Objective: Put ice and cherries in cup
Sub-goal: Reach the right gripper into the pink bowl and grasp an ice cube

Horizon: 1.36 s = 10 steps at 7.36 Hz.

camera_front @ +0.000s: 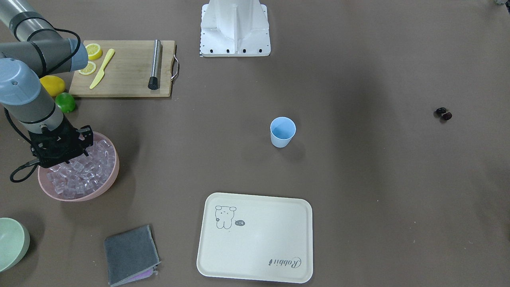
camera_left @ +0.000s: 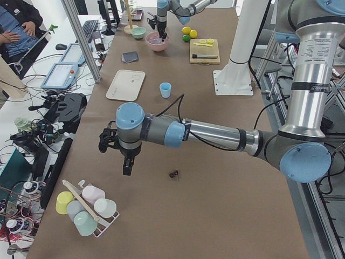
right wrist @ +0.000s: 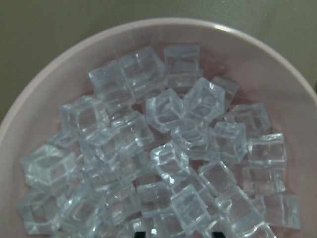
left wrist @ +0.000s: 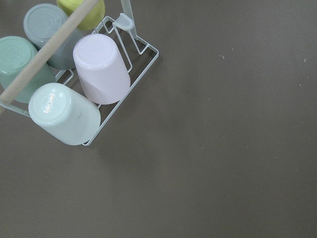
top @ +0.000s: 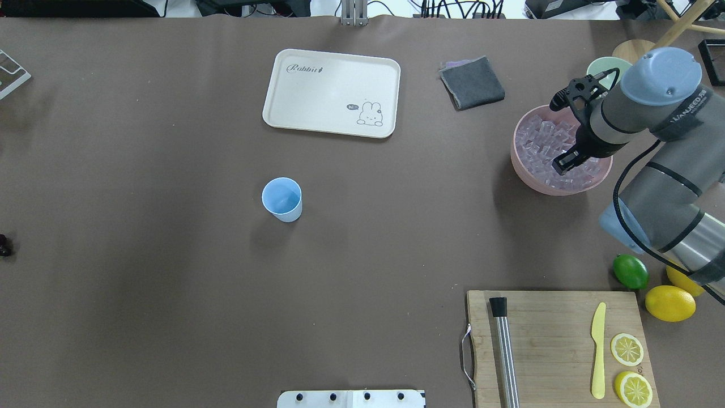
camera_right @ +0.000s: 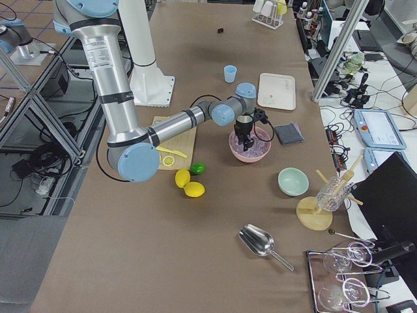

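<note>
I will use my right gripper next to grab one ice cube [right wrist: 168, 161] from the pink bowl by the cube's flat sides. That will start filling the cup with ice.
The light-blue cup [camera_front: 283, 131] stands upright near the table's middle, also in the overhead view [top: 282, 199]. The cherries [camera_front: 443, 114] lie as a dark pair far out on my left side, at the overhead view's left edge [top: 4, 246]. The ice [top: 544, 141] fills a pink bowl [top: 529, 175]. My right gripper [top: 566, 163] hangs straight down over the ice [right wrist: 163, 148], tips just above the cubes, open and empty. My left gripper [camera_left: 127, 170] hovers above the table beside the cherries [camera_left: 173, 174]. I cannot tell whether it is open or shut.
A cream tray [top: 331, 93] lies beyond the cup. A cutting board [top: 555, 345] holds a steel muddler, a yellow knife and lemon slices. A lime [top: 630, 271] and lemons sit beside it. A grey cloth [top: 472, 83], a green bowl [camera_front: 12, 243] and a rack of cups [left wrist: 99, 69] stand around.
</note>
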{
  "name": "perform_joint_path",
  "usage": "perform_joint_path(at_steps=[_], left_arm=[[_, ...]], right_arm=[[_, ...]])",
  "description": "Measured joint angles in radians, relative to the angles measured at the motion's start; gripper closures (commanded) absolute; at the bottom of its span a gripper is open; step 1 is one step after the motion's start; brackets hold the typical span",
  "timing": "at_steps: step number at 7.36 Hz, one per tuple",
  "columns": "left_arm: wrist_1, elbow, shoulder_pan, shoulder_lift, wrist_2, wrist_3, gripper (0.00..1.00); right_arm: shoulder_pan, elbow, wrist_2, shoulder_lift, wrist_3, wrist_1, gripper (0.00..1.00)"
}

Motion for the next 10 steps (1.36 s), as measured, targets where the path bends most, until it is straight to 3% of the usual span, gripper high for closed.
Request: perform_joint_path(at_steps=[6,7,8,10], left_arm=[[0.000,0.000,-0.002,-0.004,0.000,-0.003,0.02],[0.000,-0.002,-0.005,-0.003,0.000,-0.002,0.02],[0.000,-0.004,-0.009,-0.002,-0.001,-0.002,0.02],[0.000,-0.006,-0.013,-0.001,0.000,-0.002,0.02]], right_arm=[[0.013,-0.037,-0.007,0.039,0.000,0.002,0.50],[0.011,-0.043,-0.006,0.039,0.000,0.004,0.53],[0.010,-0.046,-0.006,0.039,0.000,0.006,0.67],[0.007,-0.052,-0.005,0.038,0.001,0.006,0.76]])
